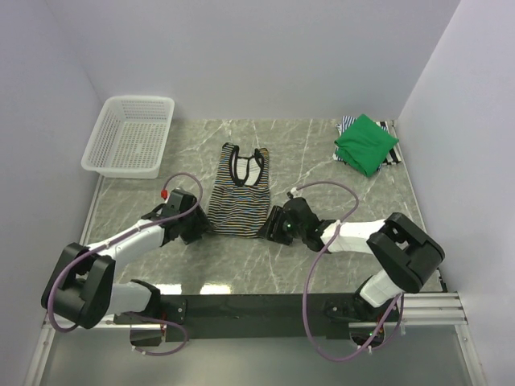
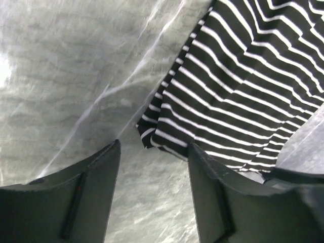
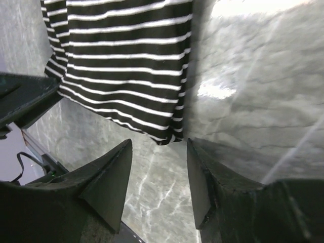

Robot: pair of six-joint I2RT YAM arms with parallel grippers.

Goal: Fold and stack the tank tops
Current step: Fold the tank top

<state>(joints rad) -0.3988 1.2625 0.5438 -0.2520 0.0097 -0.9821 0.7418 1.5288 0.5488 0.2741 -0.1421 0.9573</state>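
I will next grab the striped tank top's near hem corner [image 1: 261,235] [image 3: 168,137] with my right gripper, opposite my left gripper's corner, to fold the hem over the straps.
A black-and-white striped tank top [image 1: 239,193] lies flat in the middle of the table, straps toward the back. My left gripper [image 1: 195,227] is closing at its near left hem corner, and my right gripper [image 1: 276,225] stands open just off the near right corner. In the left wrist view the striped top [image 2: 243,86] ends at the tips of the left gripper [image 2: 154,147], with only table between the fingers. The right wrist view shows the same hem [image 3: 126,61] just ahead of the right gripper [image 3: 159,143]. A folded green tank top [image 1: 366,143] rests on a finely striped one [image 1: 347,125] at the back right.
A white mesh basket [image 1: 129,135] sits at the back left corner. White walls close in the table on the left, back and right. Each arm's cable loops over the table near its gripper.
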